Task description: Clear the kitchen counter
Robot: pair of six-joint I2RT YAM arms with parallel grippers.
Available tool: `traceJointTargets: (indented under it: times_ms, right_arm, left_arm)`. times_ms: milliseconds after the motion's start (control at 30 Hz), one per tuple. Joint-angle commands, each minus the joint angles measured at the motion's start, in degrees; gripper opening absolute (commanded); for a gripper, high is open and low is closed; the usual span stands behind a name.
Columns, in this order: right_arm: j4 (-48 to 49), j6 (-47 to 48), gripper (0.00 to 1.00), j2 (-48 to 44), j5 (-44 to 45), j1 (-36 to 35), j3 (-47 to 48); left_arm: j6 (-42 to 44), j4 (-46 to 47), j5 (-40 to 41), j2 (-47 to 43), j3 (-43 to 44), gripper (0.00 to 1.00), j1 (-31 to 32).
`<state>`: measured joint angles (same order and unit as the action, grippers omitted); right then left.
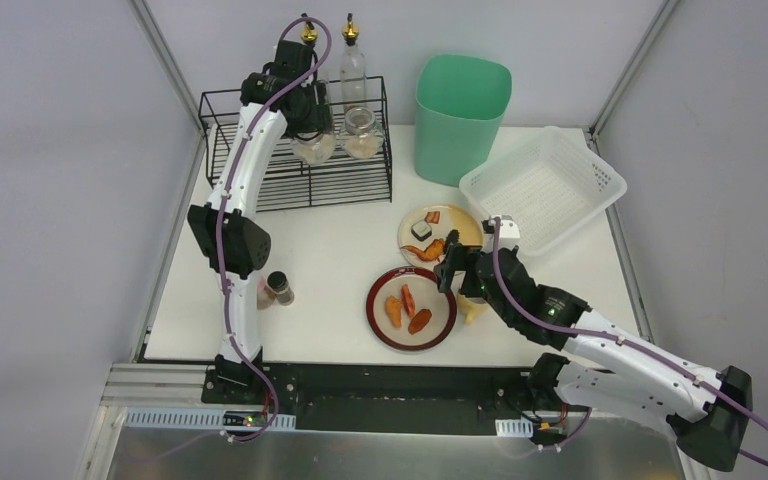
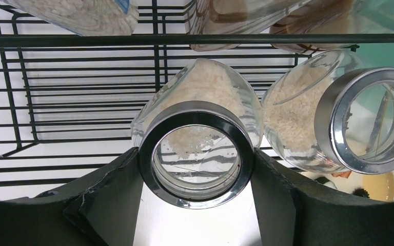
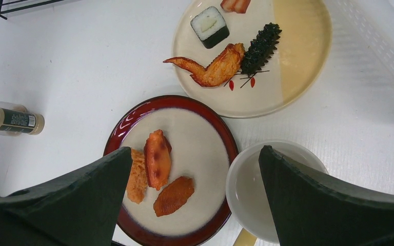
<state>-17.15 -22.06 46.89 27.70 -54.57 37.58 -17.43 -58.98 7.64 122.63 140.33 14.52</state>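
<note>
I should open my left gripper now. The base of the glass rice jar is over the rack's wire bottom, so the jar would stay standing.
The white kitchen counter (image 1: 330, 250) holds a red-rimmed plate (image 1: 411, 308) with three orange food pieces, a cream plate (image 1: 440, 232) with sushi and a chicken wing, a white cup (image 1: 472, 305) and a dark-capped spice shaker (image 1: 280, 288). My left gripper (image 1: 308, 112) is inside the black wire rack (image 1: 260, 180), shut on the metal lid of a glass rice jar (image 2: 196, 154). A second rice jar (image 2: 361, 120) stands just right of it. My right gripper (image 3: 195, 151) is open and empty, hovering over the red plate (image 3: 184, 102) and the cup (image 3: 256, 189).
A green bin (image 1: 460, 115) stands at the back. A white mesh basket (image 1: 543, 187) sits at the right, next to the cream plate. Two tall oil bottles (image 1: 352, 60) stand in the rack. A pinkish shaker (image 1: 264, 294) stands beside the spice shaker.
</note>
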Motion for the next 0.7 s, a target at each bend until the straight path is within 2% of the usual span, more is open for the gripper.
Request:
traceJointTargets:
  times_ms: [0, 67, 267, 433, 667]
  right_arm:
    - [1.71, -0.79, 0.99, 0.19, -0.09, 0.16, -0.14]
    - [1.72, -0.77, 0.99, 0.1, -0.11, 0.17, -0.12]
    - [1.72, -0.79, 0.99, -0.13, -0.1, 0.16, -0.17]
    - [1.68, -0.76, 0.99, -0.5, -0.07, 0.16, -0.27]
    - [1.51, -0.71, 0.99, -0.95, 0.33, 0.16, -0.32]
  left_arm:
    - [-1.18, 1.1, -0.61, 0.12, 2.34, 0.32, -0.48]
    - [-1.31, 1.19, -0.61, 0.23, 2.31, 0.48, -0.48]
    - [-1.27, 1.22, 0.03, 0.41, 3.28, 0.71, -0.46]
    - [-0.73, 1.22, 0.74, 0.76, 4.73, 0.85, -0.54]
    - [-0.91, 1.19, 0.29, 0.77, 5.06, 0.9, -0.7]
